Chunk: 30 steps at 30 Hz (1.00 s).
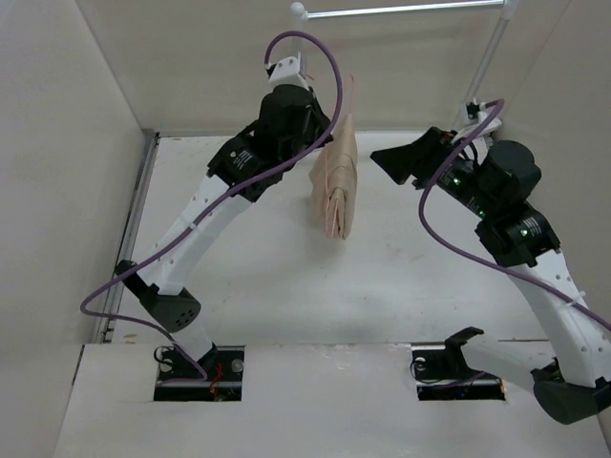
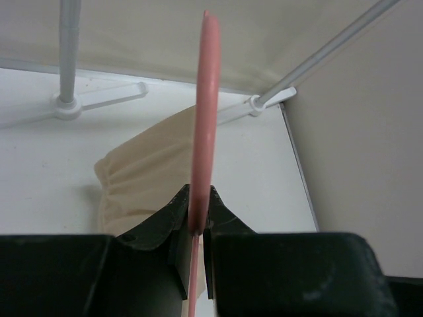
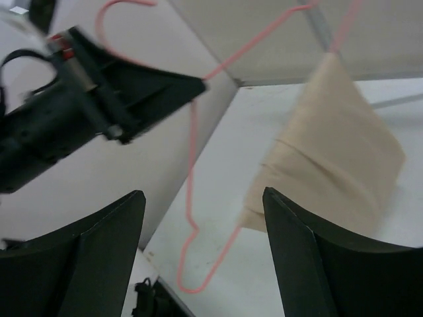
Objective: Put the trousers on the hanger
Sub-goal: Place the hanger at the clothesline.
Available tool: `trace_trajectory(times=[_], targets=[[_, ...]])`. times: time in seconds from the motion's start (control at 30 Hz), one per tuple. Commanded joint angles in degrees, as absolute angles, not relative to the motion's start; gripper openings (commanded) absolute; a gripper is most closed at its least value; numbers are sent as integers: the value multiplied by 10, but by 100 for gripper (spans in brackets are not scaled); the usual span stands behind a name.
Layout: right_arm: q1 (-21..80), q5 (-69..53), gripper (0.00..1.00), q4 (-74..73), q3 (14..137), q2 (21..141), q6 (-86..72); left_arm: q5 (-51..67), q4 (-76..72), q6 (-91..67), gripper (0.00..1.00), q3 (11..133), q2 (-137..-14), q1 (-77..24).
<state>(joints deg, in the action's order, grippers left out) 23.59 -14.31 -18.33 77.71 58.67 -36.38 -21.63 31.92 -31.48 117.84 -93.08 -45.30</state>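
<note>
Next, my right gripper grabs the hanger by its bare side wire, so that the hook stays free to hang on the rack.
My left gripper (image 1: 325, 126) is raised over the far middle of the table and is shut on the thin pink hanger (image 1: 350, 95). The left wrist view shows its jaws (image 2: 198, 221) clamped on the hanger wire (image 2: 206, 99). The beige trousers (image 1: 336, 186) hang folded over the hanger, above the table; they also show in the left wrist view (image 2: 142, 175) and the right wrist view (image 3: 330, 152). My right gripper (image 1: 391, 160) is open and empty, just right of the trousers, facing them. In the right wrist view its fingers (image 3: 99, 257) frame the hanger (image 3: 192, 165).
The white tube rack's top bar (image 1: 401, 10) runs across the far edge, with an upright (image 1: 487, 57) at the right. Its feet (image 2: 66, 105) stand on the white table (image 1: 248, 286). Beige walls close in the left, back and right sides.
</note>
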Motion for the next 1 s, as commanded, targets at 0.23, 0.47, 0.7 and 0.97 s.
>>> trace_trajectory(times=[0.23,0.47,0.7,0.97], targets=[[311,-192,77,-100,814,721,-353,-170,344,-305,0,1293,-985,-470],[337,-186,60,-79,768,743,-369,-166,341,-305,0,1291,-984,-470],[353,-181,15,-43,728,728,-414,-163,337,-306,0,1280,-984,-459],[314,-195,3,-17,772,726,-470,-169,281,-316,31,1210,-948,-442]])
